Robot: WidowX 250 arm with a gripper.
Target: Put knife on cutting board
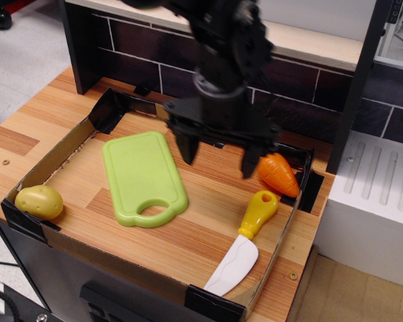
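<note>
The gripper grips the knife by its yellow handle (258,214) next, to put it on the green cutting board (143,173).
The knife (245,238) has a yellow handle and a white blade. It lies at the right of the tray, handle pointing up toward the back. The light-green cutting board (144,176) lies flat at the tray's left-middle, its handle cutout toward the front. My black gripper (219,155) hangs open and empty above the tray's middle, between the board and the knife, with its fingers spread wide. It is above and to the left of the knife handle and touches nothing.
An orange toy carrot (278,174) lies at the tray's back right, just beyond the knife handle. A yellow toy potato (39,201) sits in the front left corner. A low cardboard wall (60,236) rims the wooden tray. A dark tiled wall stands behind.
</note>
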